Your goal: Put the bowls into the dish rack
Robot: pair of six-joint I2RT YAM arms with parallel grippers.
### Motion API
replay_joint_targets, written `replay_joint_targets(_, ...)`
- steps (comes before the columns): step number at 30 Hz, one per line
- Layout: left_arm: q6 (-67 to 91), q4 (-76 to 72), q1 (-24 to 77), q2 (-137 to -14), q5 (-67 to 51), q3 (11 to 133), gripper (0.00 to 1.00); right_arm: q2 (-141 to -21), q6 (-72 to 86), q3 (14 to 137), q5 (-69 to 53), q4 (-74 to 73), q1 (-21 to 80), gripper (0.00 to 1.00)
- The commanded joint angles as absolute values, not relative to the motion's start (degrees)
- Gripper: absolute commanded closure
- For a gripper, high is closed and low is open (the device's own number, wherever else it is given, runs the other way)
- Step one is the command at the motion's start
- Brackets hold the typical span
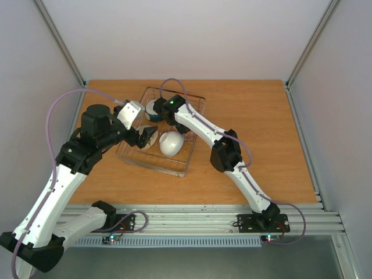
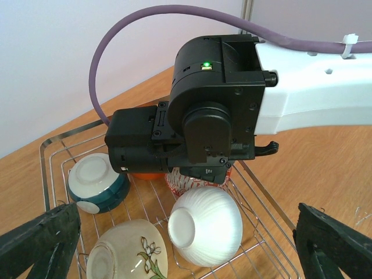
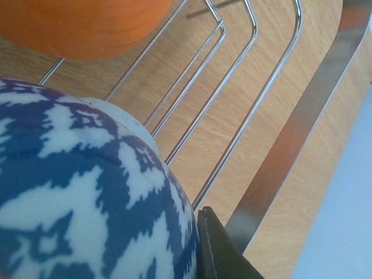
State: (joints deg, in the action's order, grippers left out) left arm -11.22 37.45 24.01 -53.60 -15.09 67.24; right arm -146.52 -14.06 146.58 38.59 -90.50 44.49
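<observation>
My right gripper would bring the dark-blue patterned bowl up with it if I lifted now, as its visible finger lies tight against the bowl's outside.
The dish rack (image 1: pixel 152 163) (image 2: pixel 44 156) (image 3: pixel 290 145) holds several bowls. A teal-banded bowl (image 2: pixel 99 183) (image 1: pixel 152 108) sits foot up, with a sprig-motif bowl (image 2: pixel 128 253) and a white ribbed bowl (image 2: pixel 204 226) (image 1: pixel 171 143) lying on their sides nearby. My left gripper (image 2: pixel 186 235) (image 1: pixel 147 137) hangs open above the rack's near left. My right gripper (image 3: pixel 200 229) (image 1: pixel 161 114) reaches into the back of the rack. One of its fingers (image 3: pixel 224 256) presses the outside of the dark-blue patterned bowl (image 3: pixel 75 197); the other finger is hidden. The orange bowl (image 3: pixel 75 23) (image 2: pixel 145 173) lies just beyond.
The rack stands at the table's back left on the wooden table (image 1: pixel 256 116). The right arm (image 1: pixel 226 154) stretches diagonally over the rack's right side. Grey walls close in the table on three sides.
</observation>
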Motion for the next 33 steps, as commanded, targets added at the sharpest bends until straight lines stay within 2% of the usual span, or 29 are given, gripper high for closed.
replay_joint_targets(1,-11.60,34.09,23.64,-53.70,-15.29,66.40,0.01,-146.99,-14.08,147.48,41.69,-91.48,44.83,0.99)
replay_joint_targets(12,-11.43,34.34,23.64,-53.63,-15.90,66.49,0.01,-145.84,-8.87,147.53,52.88,-90.24,44.09,0.99)
replay_joint_targets(28,-11.05,34.17,23.64,-59.76,-8.00,67.00,0.01,-114.41,-7.94,120.11,41.23,-66.64,42.06,0.99)
replay_joint_targets(33,-9.88,34.06,23.64,-62.37,-7.36,67.31,0.01,-108.25,-7.51,115.81,32.17,-63.48,42.02,0.99)
